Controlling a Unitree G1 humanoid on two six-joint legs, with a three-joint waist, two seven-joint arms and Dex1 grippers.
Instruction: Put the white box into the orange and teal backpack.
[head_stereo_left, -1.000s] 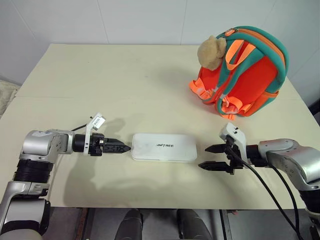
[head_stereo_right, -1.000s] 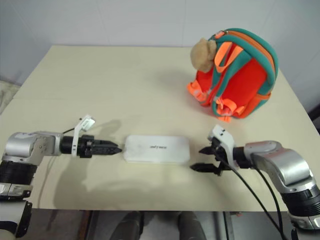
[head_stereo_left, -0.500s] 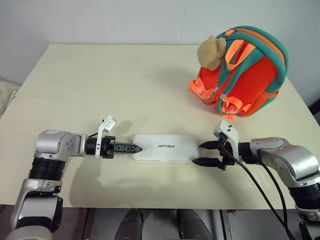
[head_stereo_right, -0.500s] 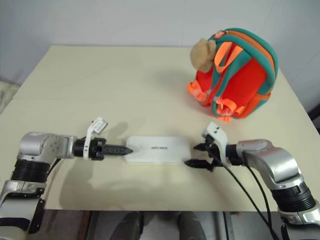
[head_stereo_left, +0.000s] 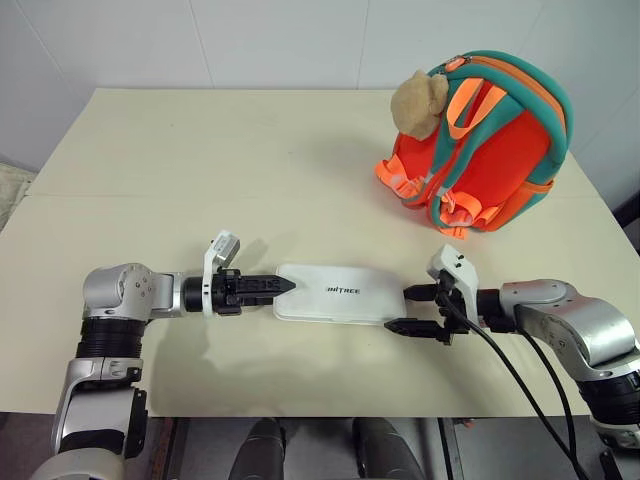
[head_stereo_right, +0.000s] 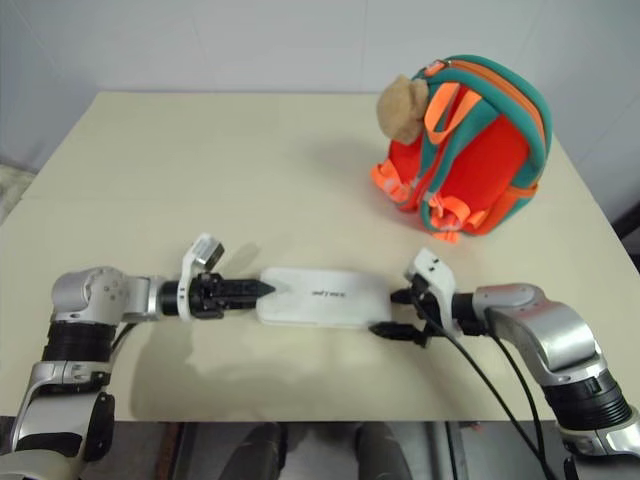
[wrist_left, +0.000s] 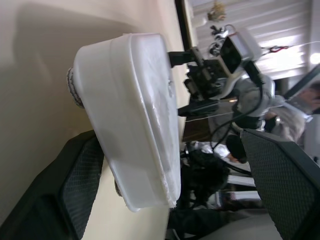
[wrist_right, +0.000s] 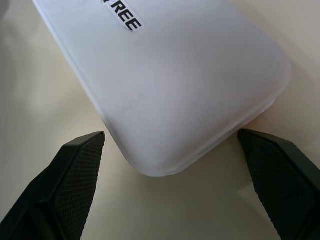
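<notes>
My left gripper closes on the white box's near end (head_stereo_left: 284, 305) (wrist_left: 137, 175) now, since that end sits between its fingers.
The white box (head_stereo_left: 340, 291) lies flat on the table's front middle, lettering up. My left gripper (head_stereo_left: 287, 286) is open at the box's left end. In the left wrist view that end of the white box (wrist_left: 135, 115) stands between the two fingers (wrist_left: 75, 190). My right gripper (head_stereo_left: 398, 309) is open at the box's right end, one finger on each side of the corner. The right wrist view shows the box's rounded end (wrist_right: 180, 75) between the black pads (wrist_right: 75, 170). The orange and teal backpack (head_stereo_left: 495, 150) stands upright at the table's far right, apart from both grippers.
A tan plush bear (head_stereo_left: 420, 100) hangs on the backpack's left side. The beige table (head_stereo_left: 230, 160) stretches bare behind the box, up to a white wall. Black cables (head_stereo_left: 520, 380) trail from my right wrist over the table's front edge.
My left gripper has moved right to the box's left end and rolled. The box has slid slightly right, so its right end now sits between the right gripper's fingers.
</notes>
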